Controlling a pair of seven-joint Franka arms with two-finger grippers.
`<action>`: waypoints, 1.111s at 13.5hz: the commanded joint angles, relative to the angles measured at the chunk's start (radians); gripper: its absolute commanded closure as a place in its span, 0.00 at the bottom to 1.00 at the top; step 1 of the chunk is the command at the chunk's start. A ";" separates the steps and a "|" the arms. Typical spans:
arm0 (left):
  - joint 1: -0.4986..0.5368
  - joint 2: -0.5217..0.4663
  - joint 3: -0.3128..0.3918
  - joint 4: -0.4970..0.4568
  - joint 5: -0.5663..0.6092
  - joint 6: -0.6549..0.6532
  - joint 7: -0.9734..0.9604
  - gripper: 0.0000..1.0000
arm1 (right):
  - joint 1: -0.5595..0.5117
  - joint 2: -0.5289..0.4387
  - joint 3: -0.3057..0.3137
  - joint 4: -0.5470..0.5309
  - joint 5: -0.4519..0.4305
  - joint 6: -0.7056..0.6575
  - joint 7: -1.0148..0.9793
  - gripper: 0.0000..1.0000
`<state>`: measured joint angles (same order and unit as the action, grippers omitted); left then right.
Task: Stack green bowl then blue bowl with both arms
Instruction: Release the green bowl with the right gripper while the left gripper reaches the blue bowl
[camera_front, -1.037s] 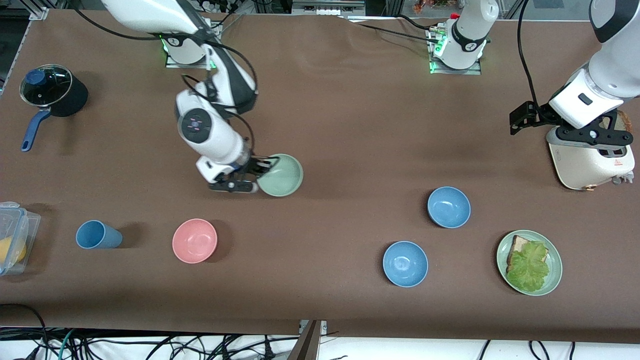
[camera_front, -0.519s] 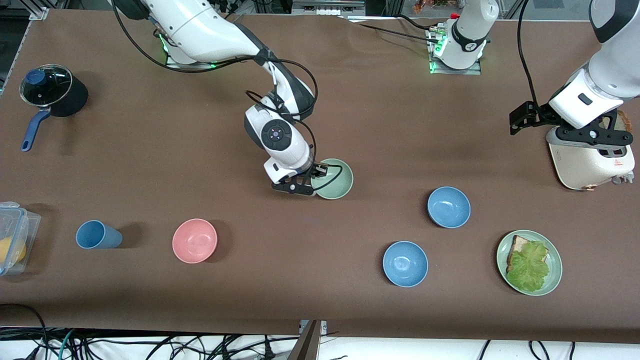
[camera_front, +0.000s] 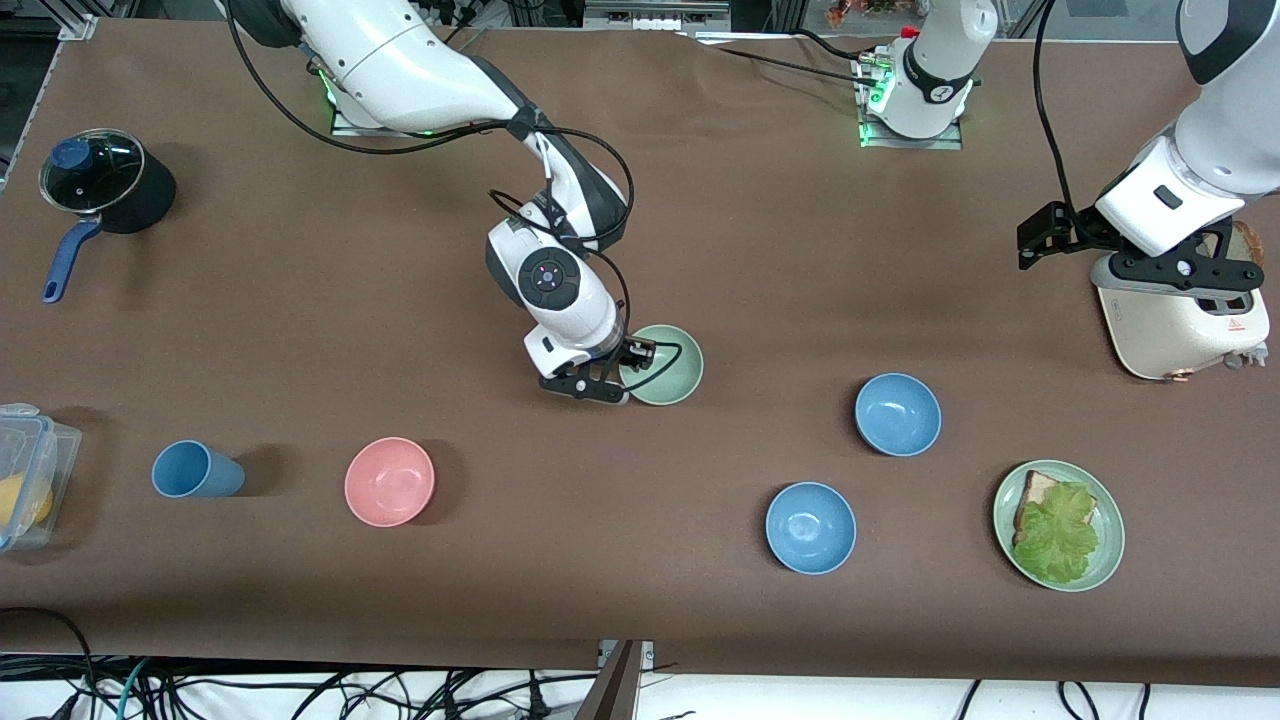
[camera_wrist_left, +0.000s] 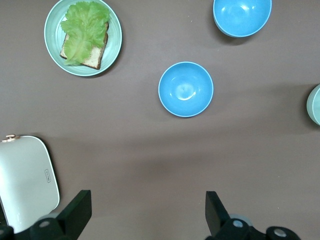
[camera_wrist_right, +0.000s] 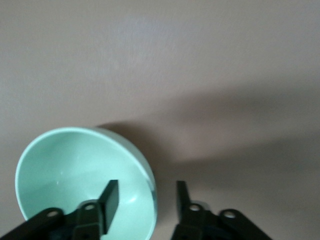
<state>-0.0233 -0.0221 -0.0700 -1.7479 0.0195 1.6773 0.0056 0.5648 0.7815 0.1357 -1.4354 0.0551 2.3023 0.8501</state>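
The left gripper takes hold of the blue bowl by its rim (camera_front: 899, 374) next, to stack the blue bowl in the green bowl (camera_front: 668, 378).
The green bowl (camera_front: 668, 378) stands upright near the table's middle; it shows in the right wrist view (camera_wrist_right: 75, 175) and at the edge of the left wrist view (camera_wrist_left: 315, 104). My right gripper (camera_front: 630, 365) is open, with one finger inside the bowl's rim and one outside, both clear of it (camera_wrist_right: 145, 202). The greyish blue bowl (camera_front: 898, 414) (camera_wrist_left: 185, 89) sits toward the left arm's end. My left gripper (camera_front: 1185, 272) (camera_wrist_left: 148, 215) is open and empty, and waits over the table beside the toaster.
A brighter blue bowl (camera_front: 810, 527) and a green plate (camera_front: 1105, 515) with bread and lettuce lie nearer the camera. A white toaster (camera_front: 1180, 325) stands at the left arm's end. A pink bowl (camera_front: 389, 481), blue cup (camera_front: 195, 469), pot (camera_front: 105, 185) and plastic box (camera_front: 25, 470) are at the right arm's end.
My right gripper carried the green bowl toward the left arm's end, then lowered it to the table. Its fingers now stand apart from the rim. The left arm barely moved.
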 joint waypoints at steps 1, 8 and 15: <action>-0.009 0.030 0.003 0.031 -0.019 -0.053 -0.009 0.00 | -0.009 -0.099 -0.050 -0.002 -0.038 -0.081 -0.002 0.00; 0.000 0.255 -0.001 0.036 -0.018 0.152 0.051 0.00 | -0.202 -0.393 -0.113 -0.016 -0.021 -0.499 -0.351 0.00; 0.000 0.573 -0.001 0.004 -0.018 0.554 0.083 0.05 | -0.405 -0.663 -0.094 -0.227 -0.017 -0.584 -0.529 0.00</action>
<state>-0.0266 0.5154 -0.0688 -1.7530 0.0195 2.2118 0.0529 0.2091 0.2285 0.0181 -1.5537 0.0300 1.7127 0.3502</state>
